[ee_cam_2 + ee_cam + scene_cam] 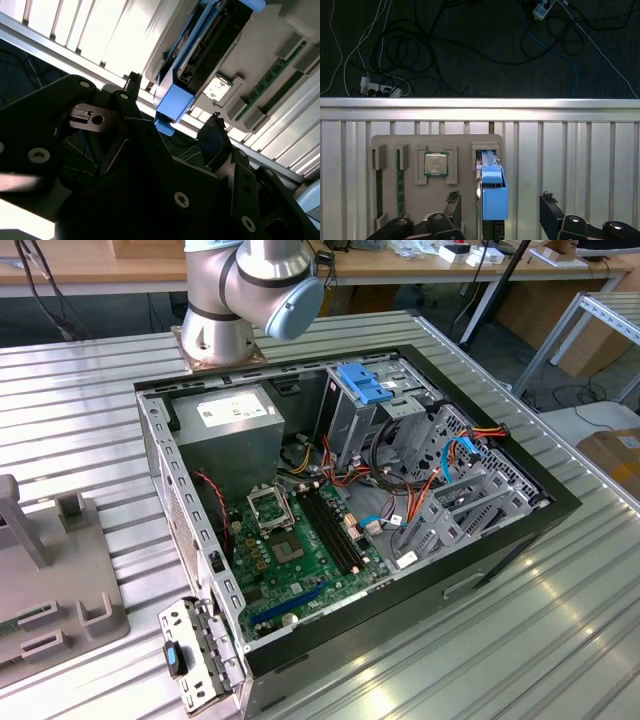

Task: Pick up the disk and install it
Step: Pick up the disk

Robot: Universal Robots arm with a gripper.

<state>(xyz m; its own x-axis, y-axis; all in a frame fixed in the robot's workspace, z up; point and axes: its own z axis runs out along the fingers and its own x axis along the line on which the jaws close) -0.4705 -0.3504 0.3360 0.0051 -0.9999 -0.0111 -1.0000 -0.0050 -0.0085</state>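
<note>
My gripper grabs the disk by its near blue end (494, 202) next, since the disk's far part is down in the grey holder's slot (487, 147).
The disk (494, 196), dark with bright blue rails and a blue end tab, stands on edge in a slot of the grey holder (465, 145). My gripper (500, 204) is open and straddles it. One fingertip (453, 200) is close to one side of the disk and the other stands farther off, neither touching. In the second wrist view the disk (210, 45) runs away from the gripper (174, 107), its blue tab between the black fingers (216, 134). The open computer case (500, 540) lies on the ribbed metal table in the exterior view.
The holder (60, 570) sits at the exterior view's left and also carries a processor chip (436, 164) and a green memory stick (400, 180). Inside the case are a light-blue latch plate (365, 385), drive cages, cables and a motherboard (300, 550). The arm's base (215, 335) stands behind the case.
</note>
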